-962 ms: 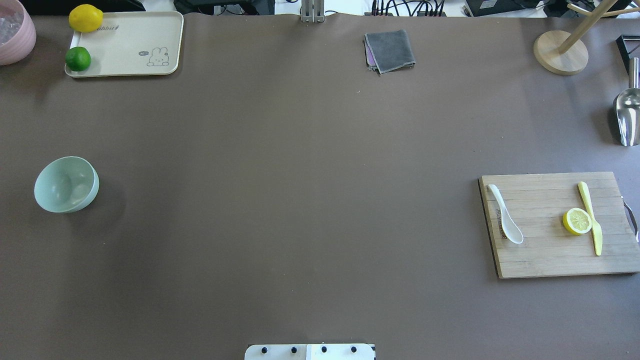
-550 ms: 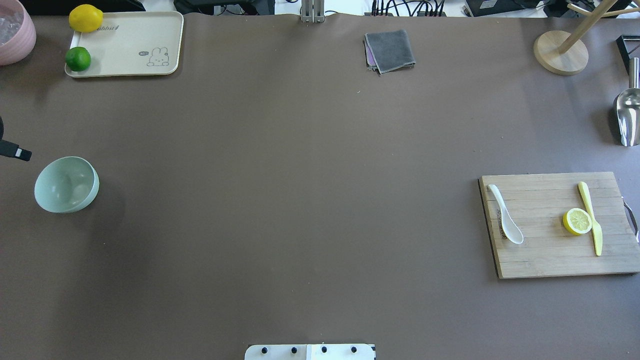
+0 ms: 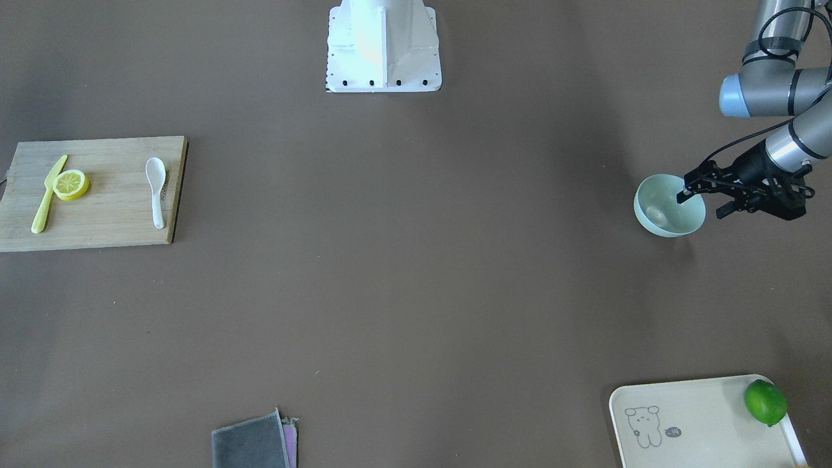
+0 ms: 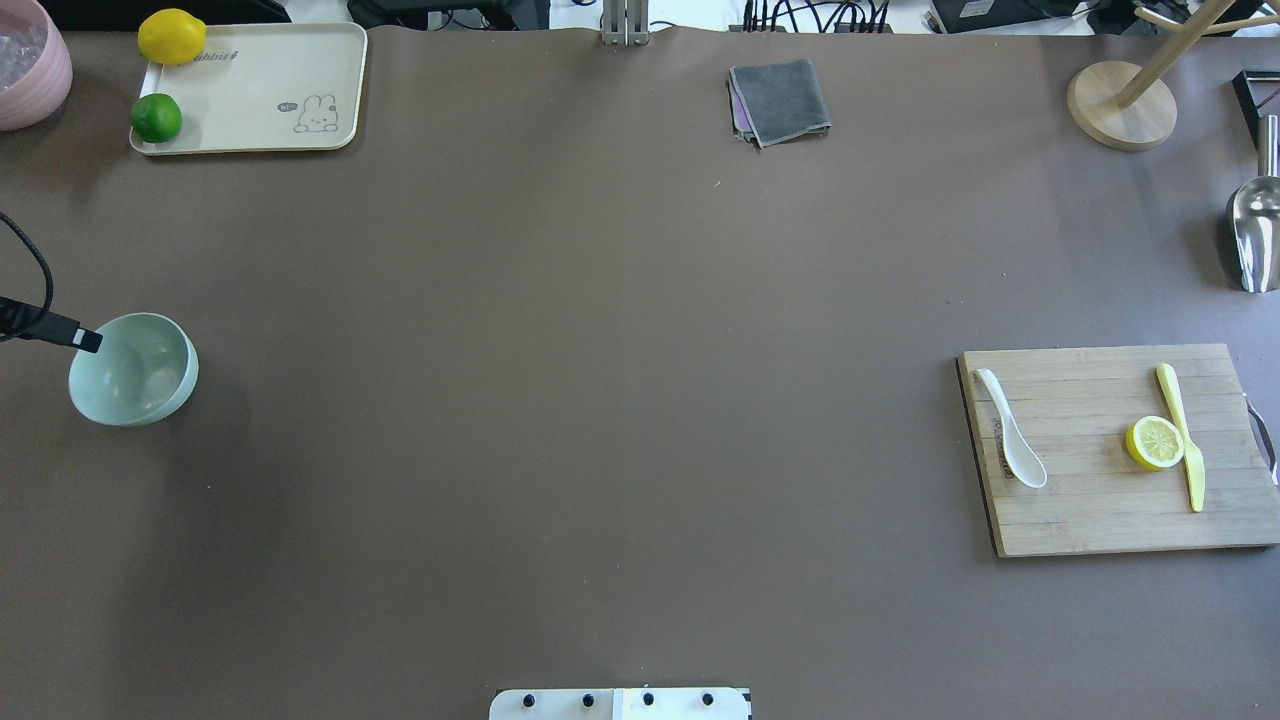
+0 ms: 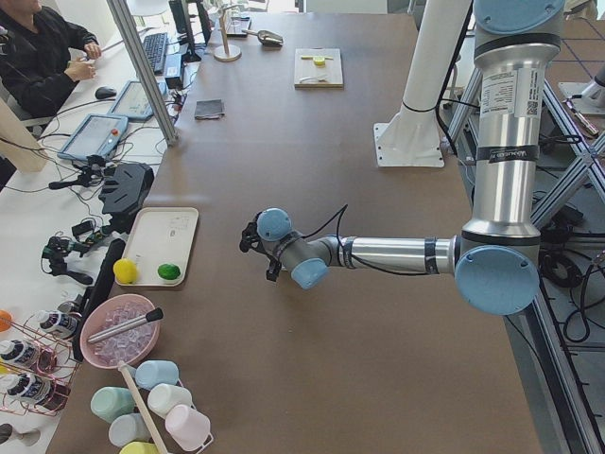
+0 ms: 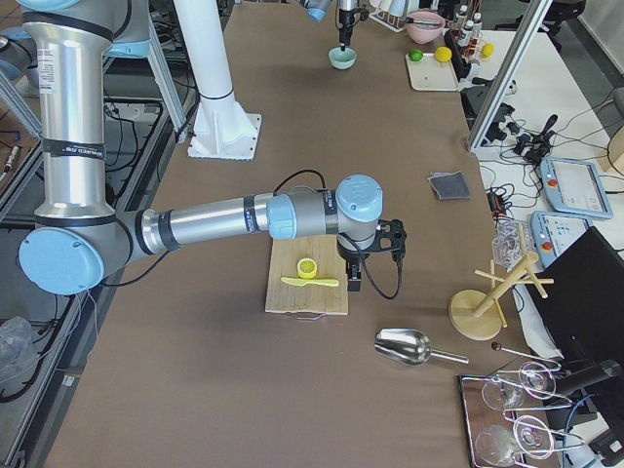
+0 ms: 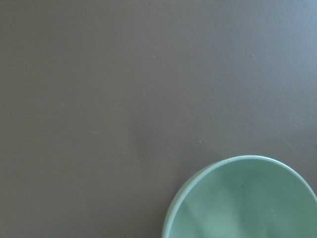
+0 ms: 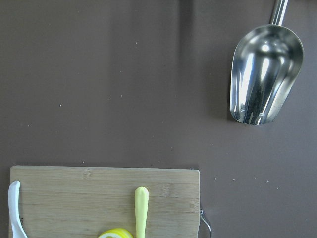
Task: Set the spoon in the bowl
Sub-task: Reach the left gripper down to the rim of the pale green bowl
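Observation:
My left gripper's open fingers are narrower than the bowl, so they should next pinch the bowl by its thin rim (image 3: 684, 182).
The white spoon (image 4: 1010, 440) lies on the wooden cutting board (image 4: 1100, 510) at the right; it also shows in the front view (image 3: 156, 188), and its handle tip shows in the right wrist view (image 8: 14, 208). The empty mint-green bowl (image 4: 135, 375) stands at the table's left, also in the front view (image 3: 666, 224) and the left wrist view (image 7: 242, 198). My left gripper (image 3: 702, 203) is open and empty, one fingertip (image 4: 88, 340) over the bowl's rim. My right gripper (image 6: 353, 281) hangs over the board's edge; I cannot tell whether it is open.
A lemon half (image 4: 1154, 443) and a yellow knife (image 4: 1185, 440) lie on the board. A metal scoop (image 4: 1255, 235) is far right. A cream tray (image 4: 260, 95) with a lemon and lime, a pink bowl (image 4: 30, 60), a grey cloth (image 4: 780, 100) and a wooden stand (image 4: 1120, 105) line the far edge.
My left gripper has come in from the left edge and now reaches the bowl's rim. The spoon and bowl have not moved.

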Motion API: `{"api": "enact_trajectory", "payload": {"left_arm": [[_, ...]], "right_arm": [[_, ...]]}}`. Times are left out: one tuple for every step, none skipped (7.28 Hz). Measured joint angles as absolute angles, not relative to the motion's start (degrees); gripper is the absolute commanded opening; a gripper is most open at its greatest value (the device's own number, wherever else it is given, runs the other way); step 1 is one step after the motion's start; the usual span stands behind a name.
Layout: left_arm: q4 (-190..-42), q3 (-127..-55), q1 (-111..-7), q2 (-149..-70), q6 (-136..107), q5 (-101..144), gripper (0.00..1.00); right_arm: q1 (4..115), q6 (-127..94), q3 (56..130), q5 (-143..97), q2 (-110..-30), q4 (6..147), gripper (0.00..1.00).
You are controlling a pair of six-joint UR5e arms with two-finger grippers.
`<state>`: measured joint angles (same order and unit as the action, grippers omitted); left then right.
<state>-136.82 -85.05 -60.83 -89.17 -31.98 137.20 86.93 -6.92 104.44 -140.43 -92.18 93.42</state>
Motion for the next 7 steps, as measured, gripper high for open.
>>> {"api": "enact_trajectory", "payload": {"left_arm": [[-136.84, -84.93, -59.96, -89.1, -31.98, 137.2, 0.19], [-136.84, -84.75, -59.6, -89.09, -31.9, 137.2, 0.0], [-136.84, -84.68, -59.48, -89.08, -31.83, 137.2, 0.0], [-136.9, -84.81, -59.46, -89.06, -31.86, 137.2, 0.0], [-137.22, -85.2, -59.47, -89.08, -32.21, 137.31, 0.0], [-137.57, -86.15, -59.48, -89.41, -34.43, 137.54, 0.0], [-137.56, -87.81, -59.5, -90.58, -39.13, 137.57, 0.0]], "right_arm": [[86.5, -6.89, 104.54, -140.5, -92.09, 93.41, 1.0], [86.05, -6.84, 104.71, -140.96, -91.9, 93.35, 1.0], [85.1, -6.8, 104.95, -141.98, -91.57, 93.3, 1.0], [83.38, -6.8, 105.41, -142.93, -91.25, 93.25, 1.0], [81.42, -6.85, 105.98, -143.37, -90.93, 93.22, 1.0], [80.06, -7.21, 106.33, -143.53, -90.6, 93.23, 1.0], [78.9, -8.5, 106.63, -143.5, -90.4, 93.23, 1.0]]}}
